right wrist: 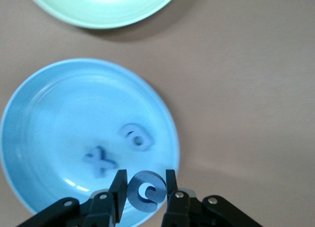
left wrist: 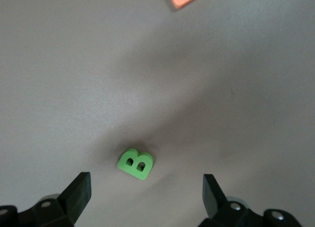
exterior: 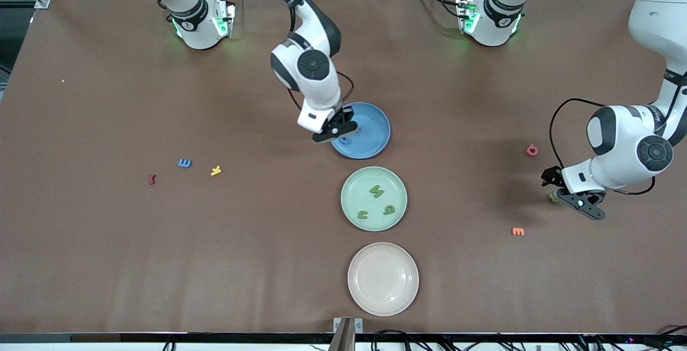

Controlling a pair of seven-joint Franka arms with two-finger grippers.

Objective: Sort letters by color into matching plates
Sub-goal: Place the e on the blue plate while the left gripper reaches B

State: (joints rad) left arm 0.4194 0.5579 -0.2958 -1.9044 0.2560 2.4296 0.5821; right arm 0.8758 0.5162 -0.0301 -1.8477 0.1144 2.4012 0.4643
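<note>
My left gripper must lower before grabbing the green B.
My right gripper (right wrist: 144, 187) is shut on a blue letter (right wrist: 145, 191) and hangs over the edge of the blue plate (right wrist: 49, 113), where two blue letters (right wrist: 136, 136) (right wrist: 100, 159) lie. In the front view this gripper (exterior: 337, 131) is over the blue plate (exterior: 373, 125). The green plate (exterior: 349, 190) holds three green letters (exterior: 377, 191). My left gripper (left wrist: 146, 195) is open, low over the table, with a green letter B (left wrist: 136, 163) lying just ahead of its fingertips; both show toward the left arm's end of the table (exterior: 561, 195). Another blue letter (exterior: 184, 163) lies toward the right arm's end.
A cream plate (exterior: 383, 278) sits nearer the front camera than the green plate. A yellow letter (exterior: 216, 170) and a red one (exterior: 152, 179) lie beside the loose blue letter. A pink letter (exterior: 532, 150) and an orange one (exterior: 518, 231) lie near my left gripper.
</note>
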